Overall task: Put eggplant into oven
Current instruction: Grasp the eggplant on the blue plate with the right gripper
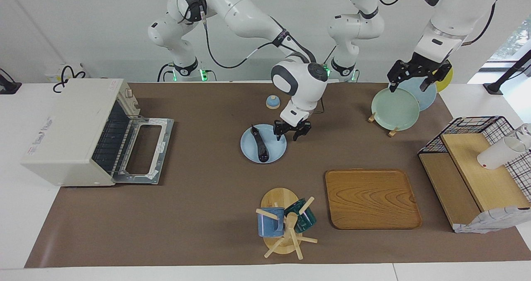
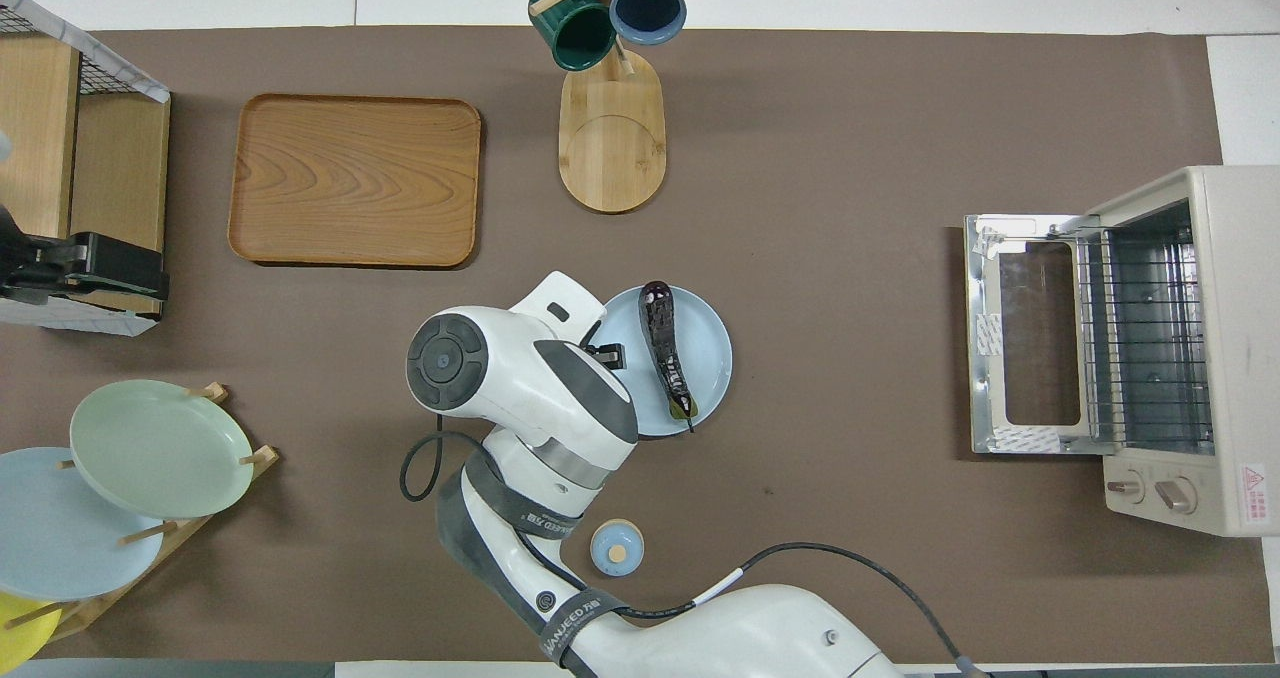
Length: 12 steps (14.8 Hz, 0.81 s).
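Observation:
My right gripper picks up the light blue plate by its rim next, to carry the eggplant into the open oven [image 2: 1215, 358].
The dark purple eggplant [image 1: 260, 146] [image 2: 665, 348] lies on a light blue plate [image 1: 278, 151] [image 2: 708, 343] at mid-table. My right gripper [image 1: 289, 136] hangs open and empty just above the plate's rim, beside the eggplant on the side toward the left arm's end. In the overhead view its hand covers most of it; one finger [image 2: 610, 356] shows. The off-white oven [image 1: 66, 132] [image 2: 1215, 358] stands at the right arm's end, its door [image 1: 145, 150] [image 2: 1020, 348] dropped flat open, the wire rack showing. My left gripper [image 1: 408, 86] [image 2: 85, 268] waits open high between the plate rack and the wire shelf.
A small blue knobbed lid [image 1: 272, 102] [image 2: 616, 546] sits nearer the robots than the plate. A mug tree [image 1: 284, 221] [image 2: 610, 68] and a wooden tray [image 1: 371, 198] [image 2: 355, 178] lie farther out. A plate rack [image 1: 394, 109] [image 2: 150, 448] and a wire shelf [image 1: 477, 165] stand at the left arm's end.

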{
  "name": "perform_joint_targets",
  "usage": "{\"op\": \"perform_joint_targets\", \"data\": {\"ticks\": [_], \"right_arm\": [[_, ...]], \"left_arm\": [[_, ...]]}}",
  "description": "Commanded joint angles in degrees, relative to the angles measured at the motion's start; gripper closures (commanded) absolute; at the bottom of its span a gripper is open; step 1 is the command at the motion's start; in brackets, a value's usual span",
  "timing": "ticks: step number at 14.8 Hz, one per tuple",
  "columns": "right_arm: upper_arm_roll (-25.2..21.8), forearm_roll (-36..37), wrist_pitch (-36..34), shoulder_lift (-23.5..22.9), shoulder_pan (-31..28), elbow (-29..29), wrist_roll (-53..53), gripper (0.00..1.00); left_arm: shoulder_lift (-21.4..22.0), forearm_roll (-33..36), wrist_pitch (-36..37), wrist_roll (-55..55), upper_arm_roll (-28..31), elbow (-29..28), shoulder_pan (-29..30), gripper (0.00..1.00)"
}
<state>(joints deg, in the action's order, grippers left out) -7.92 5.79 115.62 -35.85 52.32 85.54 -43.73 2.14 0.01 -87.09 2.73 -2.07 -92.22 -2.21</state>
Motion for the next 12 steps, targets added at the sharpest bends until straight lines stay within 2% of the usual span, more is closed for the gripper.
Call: {"op": "perform_joint_targets", "data": {"ticks": [1,2,6,9,10,12], "right_arm": [[0.3,0.0,2.0,2.6,-0.4,4.6,-0.7,0.83],[0.3,0.1,0.9,2.6,-0.5,4.0,-0.7,1.00],[-0.3,2.2,-8.7,3.9,-2.0,0.9,2.1,1.00],[-0.4,3.9,-15.5,9.8,-8.0,2.1,10.7,1.00],[-0.4,5.8,-16.6,12.3,-8.9,4.3,13.2,1.00],[-0.3,9.5,-15.8,19.5,-12.3,12.7,16.5,1.00]], "left_arm": [[-0.9,1.0,1.9,-0.4,-0.2,0.3,0.9,0.00],[-1.6,1.0,1.7,-0.4,-0.1,0.4,0.7,0.00],[-2.8,1.1,3.1,-0.4,-0.3,4.7,0.5,0.00],[-1.8,1.3,4.1,-0.4,-0.3,4.3,0.7,0.00],[-1.5,1.2,4.0,-0.3,-0.3,4.1,0.6,0.00],[-0.7,1.1,3.4,-0.3,-0.3,2.8,0.5,0.00]]}}
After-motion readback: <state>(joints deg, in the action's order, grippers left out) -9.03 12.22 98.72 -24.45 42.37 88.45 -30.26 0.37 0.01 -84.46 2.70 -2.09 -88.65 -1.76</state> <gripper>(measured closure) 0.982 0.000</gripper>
